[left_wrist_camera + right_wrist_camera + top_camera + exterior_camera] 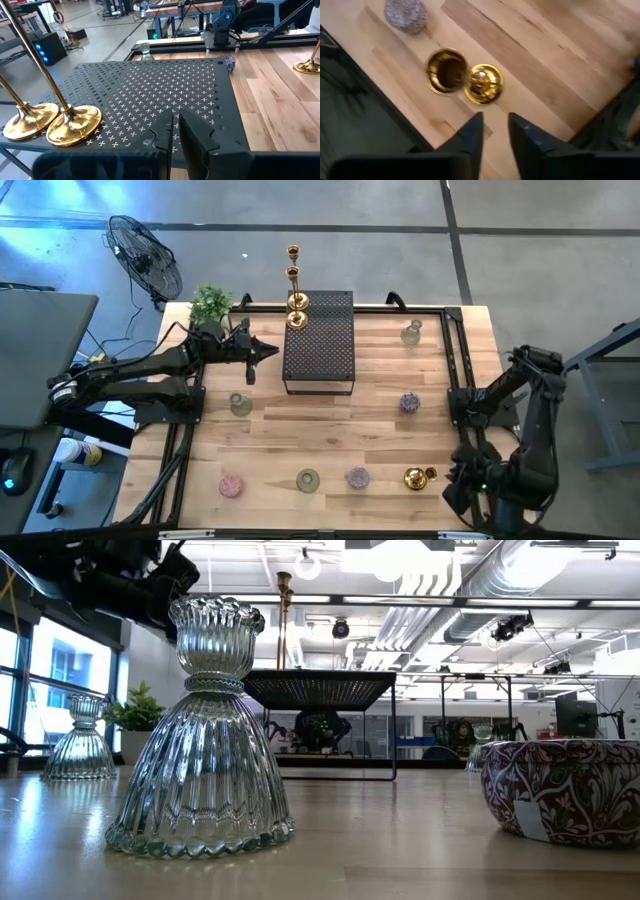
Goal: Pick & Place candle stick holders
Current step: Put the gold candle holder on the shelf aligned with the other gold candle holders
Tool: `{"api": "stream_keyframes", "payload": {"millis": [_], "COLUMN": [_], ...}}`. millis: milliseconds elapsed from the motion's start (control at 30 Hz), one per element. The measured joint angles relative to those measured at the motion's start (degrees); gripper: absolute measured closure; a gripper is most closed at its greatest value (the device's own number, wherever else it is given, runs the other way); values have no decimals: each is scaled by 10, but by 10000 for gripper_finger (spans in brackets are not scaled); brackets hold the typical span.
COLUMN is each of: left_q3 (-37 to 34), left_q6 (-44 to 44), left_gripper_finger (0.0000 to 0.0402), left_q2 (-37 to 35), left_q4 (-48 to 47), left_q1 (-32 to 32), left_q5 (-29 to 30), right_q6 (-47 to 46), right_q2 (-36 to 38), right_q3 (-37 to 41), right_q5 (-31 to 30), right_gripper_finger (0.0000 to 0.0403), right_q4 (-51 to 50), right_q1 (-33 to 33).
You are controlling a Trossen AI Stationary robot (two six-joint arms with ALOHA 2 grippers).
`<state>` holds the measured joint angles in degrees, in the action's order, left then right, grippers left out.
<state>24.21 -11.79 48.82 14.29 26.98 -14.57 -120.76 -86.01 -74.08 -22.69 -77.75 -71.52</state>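
Observation:
The robot's right gripper will place the gold holder with the other candlesticks, so next it will grab the holder by its flared cup (431,473) (447,71).
Two gold candlesticks (60,125) stand by their round bases on the far left corner of the black perforated box (320,340). My left gripper (176,117) hovers slightly open and level at the box's left edge, touching nothing. Another gold holder (465,80) rests on the wood near the table's right front; in the high view the same gold holder (418,477) shows there. My right gripper (495,120) points down just beside it, fingers apart, nothing between them. Clear-green glass holders and patterned purple and pink bowls stand scattered on the table.
More glass cups stand along the near edge (307,480), (357,477) and at the far right (411,332). A potted plant (210,304) sits at the far left corner. Black frame rails (455,370) run along both table sides. Bare wood lies in the table's middle.

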Motion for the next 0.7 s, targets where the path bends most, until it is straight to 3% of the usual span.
{"api": "stream_keyframes", "payload": {"millis": [200,333,700], "left_q3": [0,0,0], "left_q6": [0,0,0], "left_gripper_finger": [373,373,373], "left_q2": [0,0,0], "left_q4": [-9,-10,-14], "left_q1": [0,0,0], "left_q5": [0,0,0], "right_q6": [44,93,166], "right_q2": [1,1,1], "right_q3": [0,0,0], "right_q5": [11,19,35], "right_gripper_finger": [198,151,138], "right_q4": [12,35,57], "right_q1": [34,59,89]}}
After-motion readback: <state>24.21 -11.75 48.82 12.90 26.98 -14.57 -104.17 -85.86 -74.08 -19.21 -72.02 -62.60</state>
